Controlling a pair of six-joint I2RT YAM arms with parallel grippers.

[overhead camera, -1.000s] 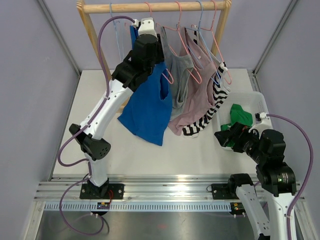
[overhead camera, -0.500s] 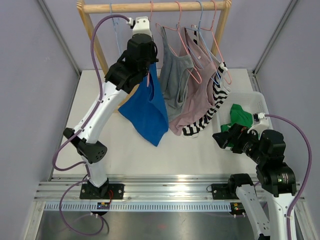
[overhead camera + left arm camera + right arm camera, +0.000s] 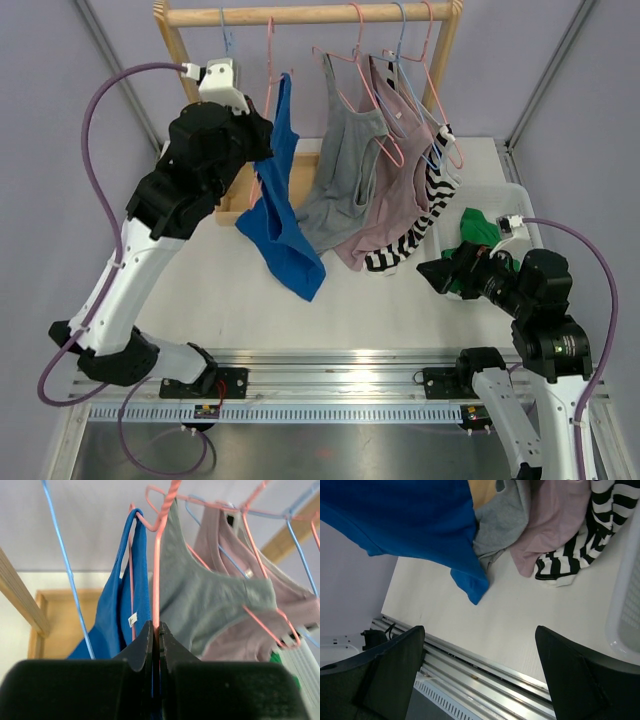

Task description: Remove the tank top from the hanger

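Observation:
The right gripper reaches for and takes hold of the blue tank top's shoulder strap next, to remove the tank top from the pink hanger.
The blue tank top [image 3: 285, 220] hangs on a pink wire hanger [image 3: 266, 95] near the left of the wooden rail [image 3: 310, 14]. Its lower hem trails toward the table. My left gripper [image 3: 258, 140] is shut on the hanger's wire beside the top's strap. In the left wrist view the gripper [image 3: 156, 628] pinches the pink hanger [image 3: 159, 565], with the blue tank top [image 3: 115, 620] just to its left. My right gripper [image 3: 432, 272] is open and empty, low over the table at the right. In its wrist view [image 3: 480, 652] the blue hem [image 3: 470, 582] lies ahead.
A grey top [image 3: 345, 180], a mauve top [image 3: 395, 200] and a striped top [image 3: 425, 215] hang on other hangers to the right. A white bin [image 3: 515, 210] holds a green garment [image 3: 480, 232]. The rack's wooden base [image 3: 238, 195] stands behind the blue top.
My left arm has swung left and pulled back, drawing the pink hanger and blue top leftward, away from the grey top. My right gripper has edged left.

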